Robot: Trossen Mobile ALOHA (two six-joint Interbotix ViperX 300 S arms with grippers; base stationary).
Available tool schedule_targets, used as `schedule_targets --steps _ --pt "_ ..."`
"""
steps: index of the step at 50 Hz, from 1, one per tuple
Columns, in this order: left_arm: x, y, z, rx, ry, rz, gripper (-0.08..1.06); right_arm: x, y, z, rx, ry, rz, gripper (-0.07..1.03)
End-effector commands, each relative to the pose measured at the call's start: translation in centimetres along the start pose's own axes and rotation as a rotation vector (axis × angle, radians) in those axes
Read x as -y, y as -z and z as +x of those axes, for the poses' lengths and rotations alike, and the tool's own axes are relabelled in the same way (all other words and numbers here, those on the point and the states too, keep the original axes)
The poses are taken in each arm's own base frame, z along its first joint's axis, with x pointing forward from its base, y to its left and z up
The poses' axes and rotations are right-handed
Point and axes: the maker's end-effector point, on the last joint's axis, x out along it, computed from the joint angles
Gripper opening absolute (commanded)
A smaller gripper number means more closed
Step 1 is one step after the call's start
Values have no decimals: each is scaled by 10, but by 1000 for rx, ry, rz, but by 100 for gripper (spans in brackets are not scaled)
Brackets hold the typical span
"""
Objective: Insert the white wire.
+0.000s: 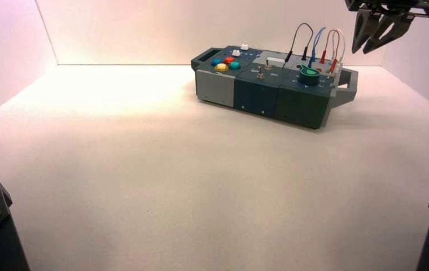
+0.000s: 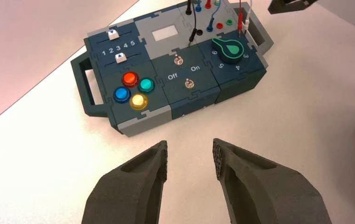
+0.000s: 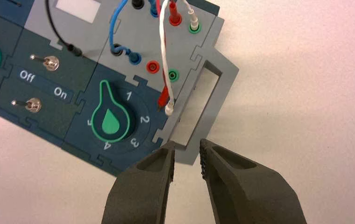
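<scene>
My right gripper grabs the white wire by its loose end [image 3: 169,105] next, since the white wire arches up slack [image 3: 162,35] from its green socket.
The white wire [image 3: 162,51] arches over the wire panel at the right end of the box [image 1: 268,90]. One plug sits in a green socket [image 3: 194,27]. Its other tip [image 3: 168,109] hangs free next to a loose red plug tip [image 3: 162,100], by the grey handle [image 3: 213,100]. It also shows in the high view [image 1: 342,42] and the left wrist view [image 2: 249,14]. My right gripper [image 3: 187,150] is open and empty, raised above and just off the box's handle end [image 1: 379,31]. My left gripper [image 2: 190,150] is open and empty over the table, short of the box's button end.
An empty green socket [image 3: 172,73] and an empty red socket [image 3: 153,67] lie near the free tip. Black [image 3: 56,32], blue [image 3: 115,28] and red wires loop nearby. A green knob [image 3: 111,119], two toggle switches [image 3: 49,62], coloured buttons [image 2: 133,88] and sliders [image 2: 115,35] fill the box.
</scene>
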Motion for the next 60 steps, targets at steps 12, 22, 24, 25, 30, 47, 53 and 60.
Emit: schedule_targets --steps 12,22,24,25,30,47,53,60 --pt "29 -15 -4 11 55 62 53 -1 -24 4 22 -4 -12 31" --pt "30 -17 -1 8 58 64 53 -1 -29 7 20 -4 -24 31" --pt "30 -17 0 8 57 64 53 -1 -29 8 19 -4 -26 31" --pt "30 -17 0 8 57 64 53 -1 -29 8 19 -4 -26 31" --pt "30 -17 0 13 55 64 53 -3 -33 12 14 -8 -26 31" --pt "29 -19 0 17 54 65 53 -5 -37 28 -8 -12 -28 31" --pt "29 -20 0 18 52 68 53 -5 -39 31 -11 -11 -29 31" --pt "29 -19 0 16 52 68 53 -6 -40 33 -14 -12 -29 31"
